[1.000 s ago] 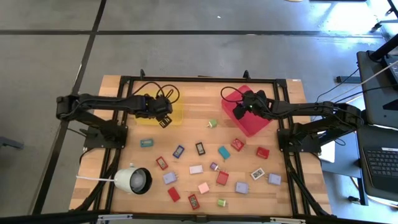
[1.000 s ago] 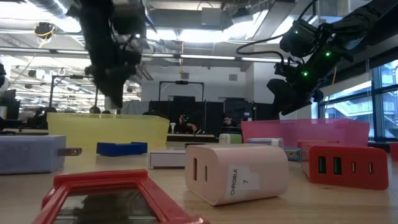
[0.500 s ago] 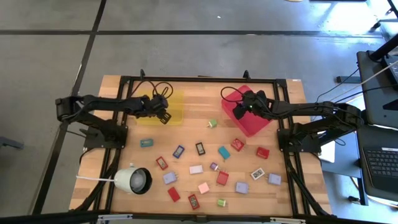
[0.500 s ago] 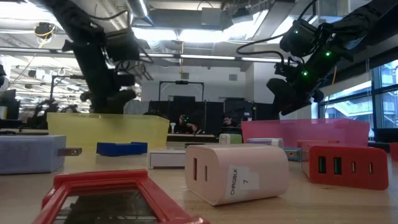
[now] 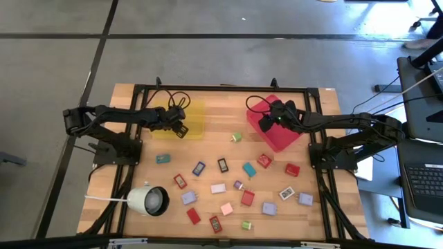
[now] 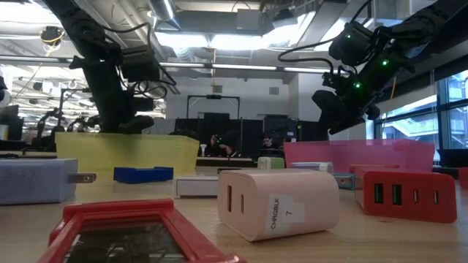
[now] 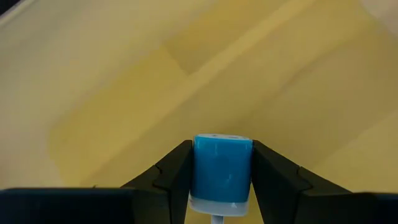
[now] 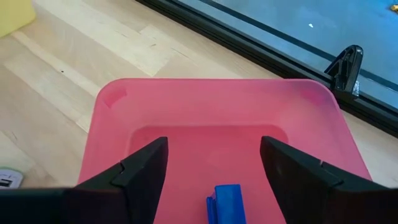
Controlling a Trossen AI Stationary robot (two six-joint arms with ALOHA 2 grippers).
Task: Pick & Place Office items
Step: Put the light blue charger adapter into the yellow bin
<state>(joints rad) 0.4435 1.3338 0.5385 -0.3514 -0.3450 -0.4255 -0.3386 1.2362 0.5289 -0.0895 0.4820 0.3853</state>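
The blue block (image 7: 221,168) is low over the yellow tray's bottom, so it is now time for my left gripper to release the block.
My left gripper (image 5: 178,125) hangs over the yellow tray (image 5: 194,119), shut on a blue block (image 7: 222,169) with a white end. In the low view its fingers (image 6: 124,123) reach down to the tray's rim. My right gripper (image 5: 267,123) is open above the red tray (image 5: 282,138). Its fingers stand wide apart (image 8: 214,162) over a blue block (image 8: 227,200) that lies on the tray floor. Several small blocks in red, teal, lilac, white, pink and green (image 5: 249,169) lie flat on the wooden table, and some show close up in the low view (image 6: 278,203). My left gripper pinches the blue block by its two long sides (image 7: 198,168), one finger on each. The block's blue end points away from the wrist and its white end (image 7: 219,206) sits back between the fingers. The fingers come steeply from above. Whether the block touches the tray floor does not show.
A white round lamp-like object (image 5: 148,200) lies near the table's front left. A black frame (image 5: 221,88) runs around the table. Black cables (image 5: 169,99) loop beside the yellow tray. Bare wood (image 5: 221,114) shows between the two trays.
My left gripper has come down toward the yellow tray with the blue block still held, ending low at the tray's rim. My right arm has kept still.
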